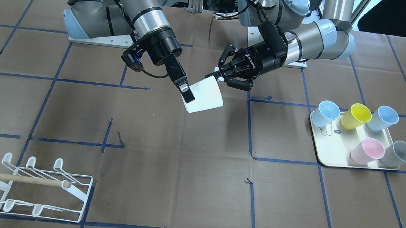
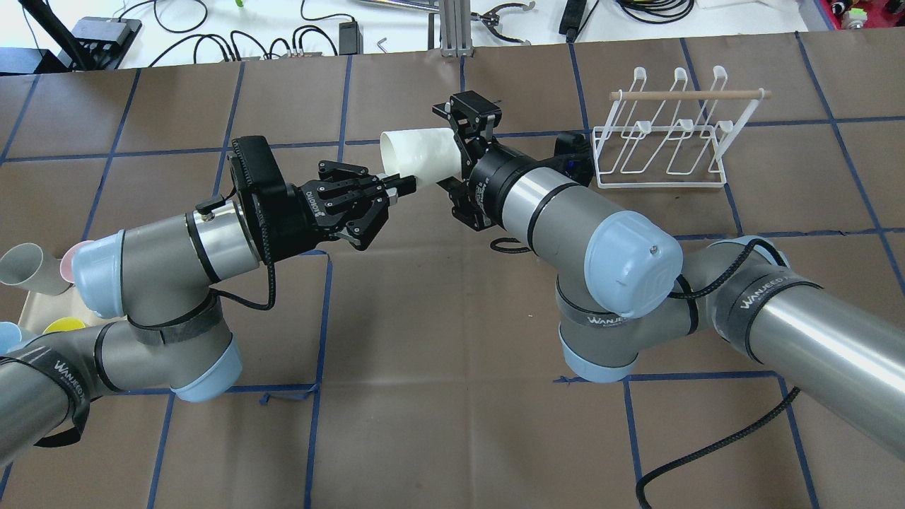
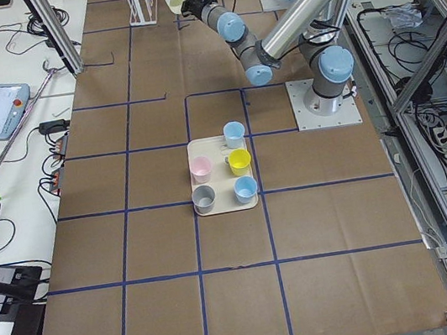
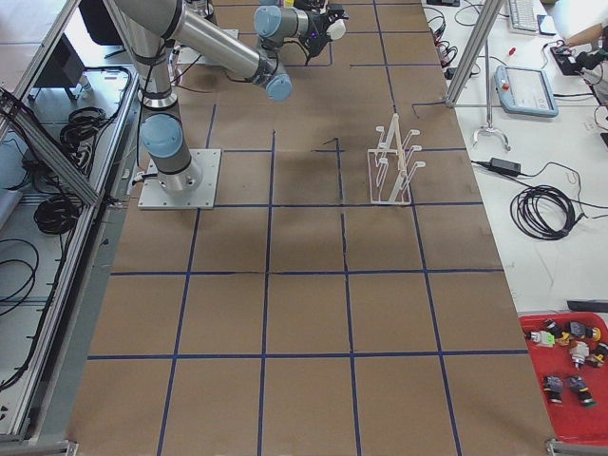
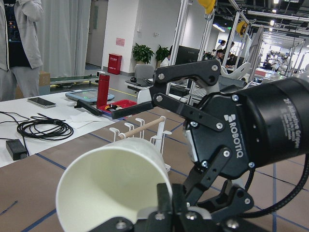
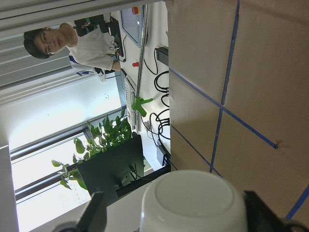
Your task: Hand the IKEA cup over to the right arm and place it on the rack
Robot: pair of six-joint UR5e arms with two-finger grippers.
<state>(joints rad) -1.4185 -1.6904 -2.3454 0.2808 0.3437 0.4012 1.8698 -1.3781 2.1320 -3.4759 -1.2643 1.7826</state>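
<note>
The white cup will next be gripped by its base end (image 1: 189,97) with my right gripper. My right gripper will then carry the cup over to the rack (image 1: 31,187).
A white cup (image 1: 204,95) hangs on its side in mid-air between both grippers, above the table's middle. My left gripper (image 1: 217,79) is shut on the cup's rim, with one finger (image 5: 164,193) inside the mouth. My right gripper (image 1: 189,98) is at the cup's base end, jaws spread on either side of the base (image 6: 193,203), with a gap on one side. The overhead view shows the cup (image 2: 421,152), the left gripper (image 2: 401,185) and the right gripper (image 2: 449,152). The white wire rack (image 1: 31,187) with its wooden dowel stands empty on the right arm's side, also seen overhead (image 2: 664,141).
A cream tray (image 1: 332,151) on the left arm's side holds several cups: two blue, one yellow, one pink, one grey. Blue tape lines grid the brown table cover. Cables and tools lie past the far table edge (image 2: 318,35).
</note>
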